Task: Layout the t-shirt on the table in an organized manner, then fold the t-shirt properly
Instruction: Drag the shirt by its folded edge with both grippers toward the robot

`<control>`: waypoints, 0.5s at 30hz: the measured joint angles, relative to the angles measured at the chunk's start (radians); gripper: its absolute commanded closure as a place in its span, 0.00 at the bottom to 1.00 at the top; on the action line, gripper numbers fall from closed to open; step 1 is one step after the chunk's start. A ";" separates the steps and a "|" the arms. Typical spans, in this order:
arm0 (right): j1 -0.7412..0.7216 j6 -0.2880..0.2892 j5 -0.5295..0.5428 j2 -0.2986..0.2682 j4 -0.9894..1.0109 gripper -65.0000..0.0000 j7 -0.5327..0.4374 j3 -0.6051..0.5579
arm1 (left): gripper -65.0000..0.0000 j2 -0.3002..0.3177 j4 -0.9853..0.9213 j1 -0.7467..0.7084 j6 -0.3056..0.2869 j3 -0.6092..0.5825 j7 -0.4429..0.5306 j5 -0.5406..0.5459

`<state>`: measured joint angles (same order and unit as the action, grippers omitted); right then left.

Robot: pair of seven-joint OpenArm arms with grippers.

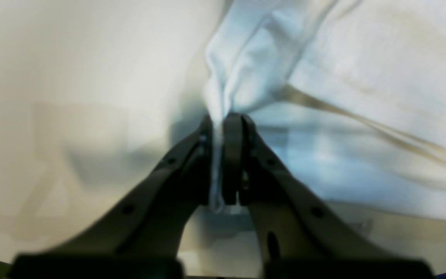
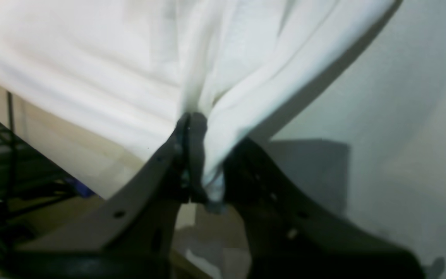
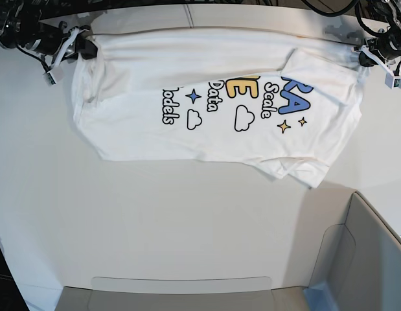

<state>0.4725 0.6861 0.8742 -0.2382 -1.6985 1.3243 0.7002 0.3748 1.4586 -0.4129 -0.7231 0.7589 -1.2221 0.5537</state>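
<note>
The t-shirt point(image 2: 130, 58) has its held corner point(image 2: 221, 144) low over the table along the table's edge nearest me and would lie flat, so my right gripper needs to let go of the t-shirt now.
The white t-shirt point(image 3: 219, 103) is spread across the part of the white table point(image 3: 155, 214) nearest me, printed side up, with blue, yellow and black lettering, clouds and stars. At its near left corner my left gripper point(image 3: 365, 57) is shut on a bunched fold of the cloth, seen close up in the left wrist view point(image 1: 223, 120). My right gripper point(image 3: 87, 39) is shut on the near right corner, with the t-shirt point(image 2: 130, 58) fanning out from its jaws point(image 2: 207, 128). A flap lies folded over at the near left, and the far left corner is doubled over.
A grey panel point(image 3: 181, 295) runs along the table's far edge and a taller grey panel point(image 3: 375, 253) stands at the far left. Cables and arm parts crowd the near corners point(image 3: 19, 26). Dark framing point(image 2: 10, 162) shows beyond the table edge.
</note>
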 measured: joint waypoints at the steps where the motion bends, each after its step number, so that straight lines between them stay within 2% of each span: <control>1: 0.003 0.000 -0.005 0.000 -0.010 1.00 0.000 0.000 | 0.80 0.000 0.000 0.000 0.000 0.000 -0.002 -0.001; 4: 0.010 0.000 -0.023 0.000 -0.036 0.87 0.013 0.000 | 0.69 0.000 0.000 -0.001 0.000 0.001 -0.014 -0.003; 7: 0.011 0.000 -0.039 -0.002 -0.056 0.76 0.023 0.003 | 0.71 0.000 0.000 -0.003 0.000 0.002 -0.014 -0.005; 10: 0.010 0.000 -0.070 -0.002 -0.090 0.72 0.041 0.005 | 0.73 0.000 0.008 -0.004 0.001 0.002 -0.017 -0.022; 15: -0.005 0.000 -0.126 0.006 -0.135 0.72 0.078 0.061 | 0.74 -0.009 0.144 -0.020 0.023 -0.002 -0.119 -0.145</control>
<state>0.4679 0.6865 0.7483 -0.2317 -1.8332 1.4021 0.7609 0.3656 1.6028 -0.4332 -0.6998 0.7570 -1.3411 0.4088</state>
